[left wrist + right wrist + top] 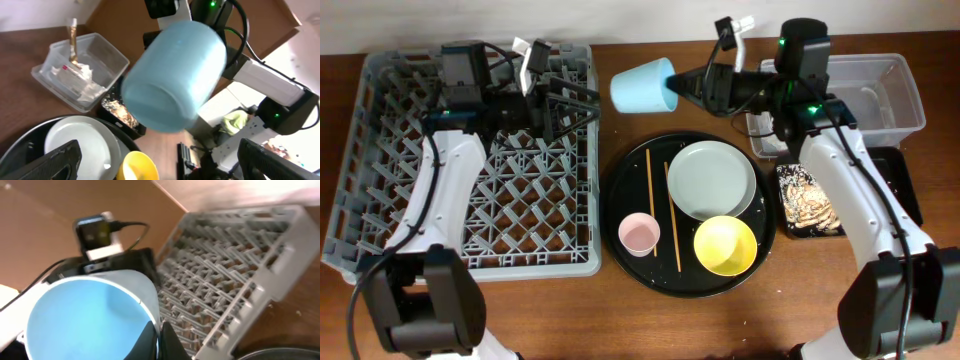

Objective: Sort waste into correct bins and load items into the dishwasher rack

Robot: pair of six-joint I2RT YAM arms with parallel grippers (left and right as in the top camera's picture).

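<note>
The light-blue cup should be grabbed next by my left gripper around its closed base end (624, 92). This leaves the cup's rim free, so the cup can go with its opening down into the rack (470, 190).
My right gripper (680, 88) is shut on the rim of the light-blue cup (642, 85) and holds it on its side in the air between the dishwasher rack (470, 190) and the clear tub (890, 95). In the right wrist view the fingers (159, 340) pinch the cup's wall (85, 315). My left gripper (570, 105) is open and empty over the rack's back right corner, facing the cup (175, 75). The plate (712, 178), yellow bowl (725, 245), pink cup (639, 233) and chopsticks (672, 215) lie on the round black tray (620, 185).
The clear tub (100, 50) holds the white napkin (75, 77) and the wrapper (73, 42). The shallow black tray (900, 180) in front of it holds food scraps (807, 200). The rack (235, 270) fills the table's left side.
</note>
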